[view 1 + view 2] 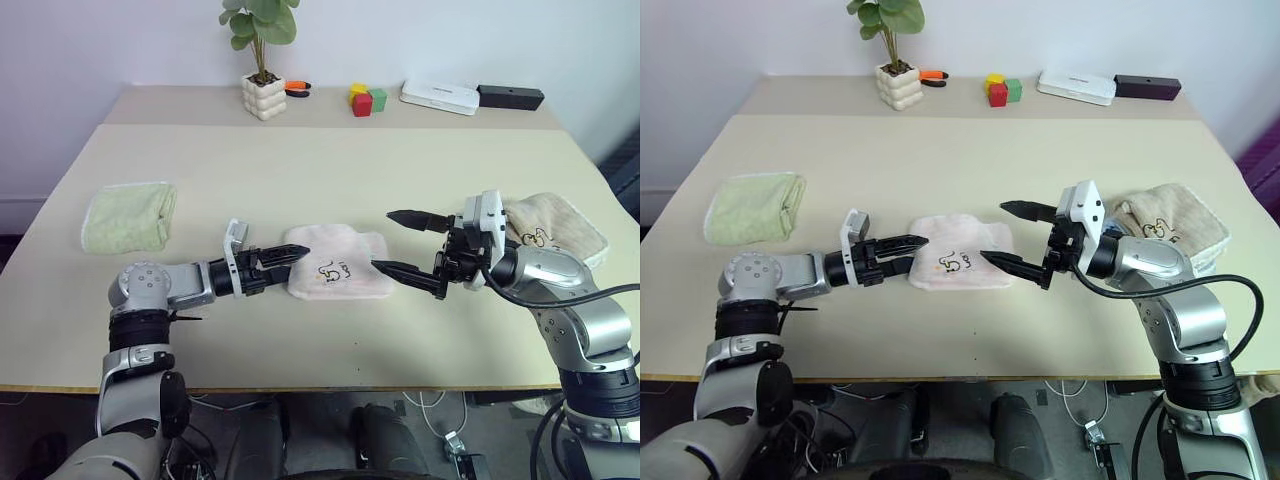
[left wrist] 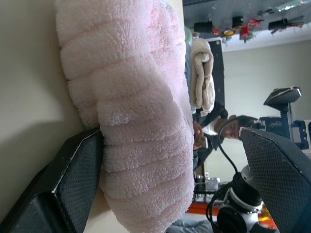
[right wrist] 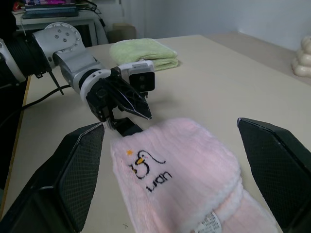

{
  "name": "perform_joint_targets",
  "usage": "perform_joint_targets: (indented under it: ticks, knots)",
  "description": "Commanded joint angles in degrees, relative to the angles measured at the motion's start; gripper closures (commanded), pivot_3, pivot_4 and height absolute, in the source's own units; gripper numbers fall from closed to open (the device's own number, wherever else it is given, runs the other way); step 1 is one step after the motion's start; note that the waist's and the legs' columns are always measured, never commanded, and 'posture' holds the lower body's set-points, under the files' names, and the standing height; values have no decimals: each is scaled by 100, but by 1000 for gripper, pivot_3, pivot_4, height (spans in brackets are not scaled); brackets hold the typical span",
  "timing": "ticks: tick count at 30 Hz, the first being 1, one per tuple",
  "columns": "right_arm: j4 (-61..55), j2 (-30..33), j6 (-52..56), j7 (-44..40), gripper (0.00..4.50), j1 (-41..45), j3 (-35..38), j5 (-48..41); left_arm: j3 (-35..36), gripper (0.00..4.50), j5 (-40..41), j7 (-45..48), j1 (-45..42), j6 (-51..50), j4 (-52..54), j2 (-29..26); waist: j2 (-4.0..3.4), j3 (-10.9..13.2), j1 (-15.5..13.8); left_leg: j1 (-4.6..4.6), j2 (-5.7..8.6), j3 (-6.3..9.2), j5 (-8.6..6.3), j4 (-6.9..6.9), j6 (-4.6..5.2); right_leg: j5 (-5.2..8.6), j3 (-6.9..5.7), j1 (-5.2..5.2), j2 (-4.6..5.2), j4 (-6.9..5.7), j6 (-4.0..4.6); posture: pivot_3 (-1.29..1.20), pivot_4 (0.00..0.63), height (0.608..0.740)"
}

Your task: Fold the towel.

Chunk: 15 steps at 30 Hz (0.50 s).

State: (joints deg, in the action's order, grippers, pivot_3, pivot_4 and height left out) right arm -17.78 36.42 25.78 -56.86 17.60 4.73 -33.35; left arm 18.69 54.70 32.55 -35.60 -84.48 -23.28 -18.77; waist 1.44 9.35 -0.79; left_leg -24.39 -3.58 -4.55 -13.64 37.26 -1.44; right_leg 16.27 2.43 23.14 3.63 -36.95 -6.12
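Note:
I will next lift the towel with my left gripper by its puffy folded edge (image 1: 294,281). That edge of the towel sticks up off the table, while the towel's embroidered middle is flat.
The towel (image 1: 338,262) lies folded into a small pale pink rectangle in the middle of the table, its dark embroidered mark facing up. My left gripper (image 1: 290,262) lies level at the towel's left edge, open. In the left wrist view one finger (image 2: 73,184) rests against the towel (image 2: 136,111) and the other stands well apart. My right gripper (image 1: 400,243) is held above the towel's right end, wide open and empty. The right wrist view looks down on the towel (image 3: 189,179) with the left gripper (image 3: 138,114) at its far edge.
A light green folded towel (image 1: 128,217) lies at the left of the table (image 1: 300,170). A beige towel (image 1: 555,230) sits behind my right gripper. Along the back stand a potted plant (image 1: 264,96), coloured blocks (image 1: 367,99), a white box (image 1: 440,96) and a black box (image 1: 510,97).

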Motion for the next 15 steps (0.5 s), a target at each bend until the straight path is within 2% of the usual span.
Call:
perform_joint_targets:
  ticks: [1,3,7,9,10,11,15]
  knots:
    - [-207,1,-92,58,2,15,37,-29,-297,245,-277,-9,-7,-126,-450,218,0,0,0,0,1,0,0,1,0,0,0,-1,1,0,0,0,150,735]
    - [-206,1,-103,92,0,5,36,-10,-292,785,-332,8,-95,-197,-616,281,0,0,6,0,1,1,0,1,0,0,0,-1,1,0,0,0,150,735]
    - [-233,-2,-104,146,0,-17,39,-6,-374,2687,-523,65,-155,-152,-741,293,-3,-2,7,0,1,2,0,0,0,0,0,0,0,0,-1,0,150,735]
    - [-241,-4,-102,163,0,-23,39,-1,-370,3849,-579,108,-197,-156,-797,291,-13,-8,-3,1,1,4,0,1,0,0,-2,-3,0,0,0,0,150,735]
    - [-245,-5,-106,169,0,-34,38,5,-354,4214,-605,119,-221,-155,-829,299,-21,-13,-4,2,2,5,0,3,0,0,-3,-6,0,0,0,0,150,735]
    - [-244,-6,-111,175,0,-44,35,12,-325,4473,-621,128,-247,-152,-857,313,-29,-17,-4,6,4,6,0,5,0,0,-3,-12,2,0,1,0,150,735]
    - [-229,-6,-130,200,0,-73,10,54,-206,4473,-671,87,-335,-87,-959,344,-30,-18,-2,25,6,12,0,5,1,1,-6,-34,5,5,3,0,150,735]
